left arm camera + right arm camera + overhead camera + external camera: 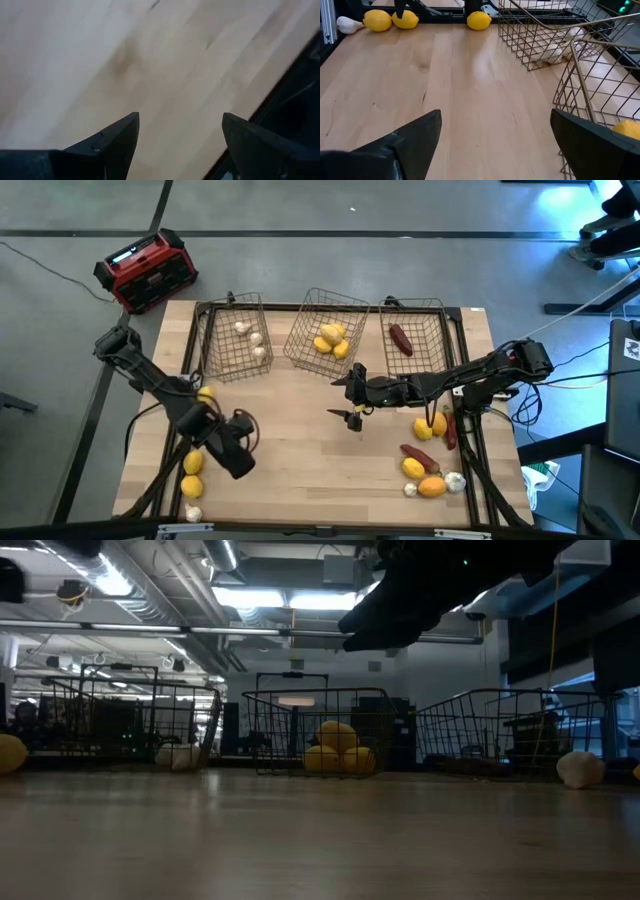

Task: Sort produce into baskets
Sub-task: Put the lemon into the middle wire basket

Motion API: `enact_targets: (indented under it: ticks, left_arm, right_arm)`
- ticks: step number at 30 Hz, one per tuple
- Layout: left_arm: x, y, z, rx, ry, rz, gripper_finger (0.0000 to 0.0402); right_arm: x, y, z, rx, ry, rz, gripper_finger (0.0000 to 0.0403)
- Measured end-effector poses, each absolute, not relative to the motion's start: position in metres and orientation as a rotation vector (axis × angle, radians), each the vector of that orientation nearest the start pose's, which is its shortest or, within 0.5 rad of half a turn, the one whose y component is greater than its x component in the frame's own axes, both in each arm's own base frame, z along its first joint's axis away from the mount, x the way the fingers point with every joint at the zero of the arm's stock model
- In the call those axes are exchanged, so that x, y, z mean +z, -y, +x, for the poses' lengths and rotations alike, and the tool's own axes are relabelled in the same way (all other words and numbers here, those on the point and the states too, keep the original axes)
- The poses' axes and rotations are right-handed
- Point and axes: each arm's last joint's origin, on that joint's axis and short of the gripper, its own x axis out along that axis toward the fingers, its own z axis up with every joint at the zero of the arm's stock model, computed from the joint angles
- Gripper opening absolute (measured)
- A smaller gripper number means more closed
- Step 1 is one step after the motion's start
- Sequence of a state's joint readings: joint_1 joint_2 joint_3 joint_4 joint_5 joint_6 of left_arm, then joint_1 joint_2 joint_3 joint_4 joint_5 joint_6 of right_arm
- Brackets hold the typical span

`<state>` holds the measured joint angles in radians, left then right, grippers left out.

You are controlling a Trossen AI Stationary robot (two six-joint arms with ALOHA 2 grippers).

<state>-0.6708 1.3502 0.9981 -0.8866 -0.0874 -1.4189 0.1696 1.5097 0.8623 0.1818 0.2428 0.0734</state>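
I need to grab the lemon's round middle point(193, 461) with my left gripper, so that I can sort the lemons into the middle basket point(325, 332).
Three wire baskets stand along the table's far edge. The left basket point(232, 338) holds white bulbs point(250, 338), the tilted middle basket point(325, 332) holds lemons point(331, 340), and the right basket point(418, 332) holds a dark red piece point(400, 338). Loose lemons point(193, 463) and a white bulb point(193, 514) lie at the near left. More produce point(430, 475) lies at the near right. My left gripper point(236, 452) point(180, 145) points down, open over bare wood right of those lemons. My right gripper point(350, 397) point(495, 145) hangs open at mid-table, nothing between its fingers.
A red-and-black box point(147, 270) sits on the floor beyond the table's far left corner. Another lemon point(205, 393) lies by the left edge. At the right edge lie a yellow piece point(430, 425) and a dark red one point(450, 432). Bare wood point(300, 470) stretches between the arms.
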Motion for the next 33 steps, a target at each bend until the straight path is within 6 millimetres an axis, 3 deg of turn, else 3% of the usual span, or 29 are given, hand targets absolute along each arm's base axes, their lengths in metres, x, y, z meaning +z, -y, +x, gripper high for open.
enact_targets:
  ticks: [8, 17, 33]
  left_arm:
    - [0.237, 0.155, 0.167, 0.586, -1.436, -0.847, 0.0280]
    - [0.210, 0.157, 0.148, 0.750, -1.665, -0.896, 0.0280]
    - [0.171, 0.173, 0.152, 0.830, -1.870, -0.715, 0.0280]
  right_arm:
    - [0.224, -0.047, 0.318, -0.088, -0.453, -0.026, 0.0372]
    - [0.224, -0.047, 0.318, -0.088, -0.452, -0.026, 0.0372]
    - [0.224, -0.047, 0.318, -0.088, -0.450, -0.026, 0.0372]
